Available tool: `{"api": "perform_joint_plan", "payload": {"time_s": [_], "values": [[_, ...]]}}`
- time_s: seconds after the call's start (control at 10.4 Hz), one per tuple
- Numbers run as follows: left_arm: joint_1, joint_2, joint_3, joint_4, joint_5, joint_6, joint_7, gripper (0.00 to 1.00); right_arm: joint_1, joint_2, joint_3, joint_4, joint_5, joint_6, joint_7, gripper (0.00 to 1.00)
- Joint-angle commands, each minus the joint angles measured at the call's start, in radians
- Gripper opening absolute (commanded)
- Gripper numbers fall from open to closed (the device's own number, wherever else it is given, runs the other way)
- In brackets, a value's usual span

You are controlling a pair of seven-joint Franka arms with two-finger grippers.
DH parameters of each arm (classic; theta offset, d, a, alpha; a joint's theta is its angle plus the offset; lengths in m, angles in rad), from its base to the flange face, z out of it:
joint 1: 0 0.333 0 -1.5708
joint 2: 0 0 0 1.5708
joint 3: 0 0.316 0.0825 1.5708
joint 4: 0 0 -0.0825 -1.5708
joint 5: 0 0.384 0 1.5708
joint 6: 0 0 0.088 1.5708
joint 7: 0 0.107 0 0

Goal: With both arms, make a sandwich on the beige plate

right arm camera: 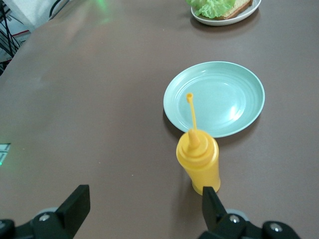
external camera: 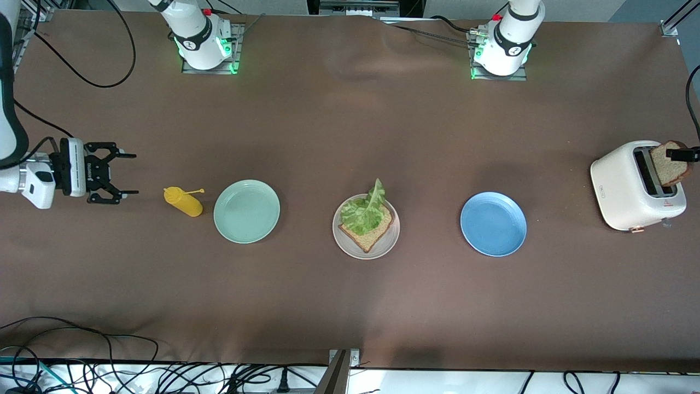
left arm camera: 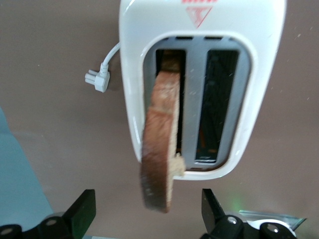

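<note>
My right gripper grabs the bottle by its body (external camera: 190,206) next, which leaves the yellow squeeze bottle's nozzle (external camera: 195,191) free to dress the sandwich.
The beige plate (external camera: 348,245) sits mid-table and carries one bread slice (external camera: 373,233) with a lettuce leaf (external camera: 363,211) on top; the right wrist view also shows this plate (right arm camera: 200,20). A second bread slice (external camera: 670,163) stands up out of the white toaster (external camera: 629,189) at the left arm's end of the table. My left gripper (external camera: 684,154) is over that toaster, open. The slice's upper edge (left arm camera: 158,164) lies between the fingers (left arm camera: 83,210), with a gap on each side. My right gripper (external camera: 121,173) waits open beside the yellow bottle (external camera: 184,201), holding nothing.
A mint-green plate (external camera: 246,211) lies between the yellow squeeze bottle (right arm camera: 199,162) and the beige plate. A blue plate (external camera: 493,223) lies between the beige plate and the toaster. The toaster's white plug (left arm camera: 98,79) rests on the brown table beside it.
</note>
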Motion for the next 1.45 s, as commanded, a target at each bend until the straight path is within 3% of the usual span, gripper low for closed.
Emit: {"api": "perform_joint_plan", "payload": {"time_s": [0.0, 0.19, 0.48, 0.67, 0.77, 1.25, 1.35], "values": [[0.011, -0.009, -0.011, -0.036, 0.036, 0.003, 0.041, 0.90, -0.016, 0.118, -0.027, 0.042, 0.100, -0.015, -0.168, 1.00], [0.011, -0.008, -0.015, -0.067, 0.029, 0.003, 0.038, 0.81, -0.018, 0.197, -0.032, 0.071, 0.167, -0.016, -0.250, 1.00], [0.000, -0.009, -0.043, -0.052, 0.021, 0.008, 0.023, 0.79, -0.021, 0.321, -0.032, 0.134, 0.287, -0.018, -0.343, 1.00], [-0.002, -0.009, -0.045, -0.050, 0.023, 0.008, 0.014, 0.59, -0.021, 0.373, -0.030, 0.180, 0.312, -0.028, -0.353, 1.00], [-0.002, -0.009, -0.045, -0.050, 0.023, 0.008, 0.014, 0.42, -0.021, 0.395, -0.030, 0.191, 0.344, -0.038, -0.353, 1.00], [0.000, -0.011, -0.045, -0.049, 0.035, 0.006, 0.014, 0.01, 0.027, 0.456, -0.020, 0.191, 0.457, -0.035, -0.370, 1.00], [-0.002, -0.011, -0.045, -0.049, 0.035, 0.006, 0.014, 0.00, 0.030, 0.458, -0.020, 0.191, 0.465, -0.033, -0.368, 1.00]]}}
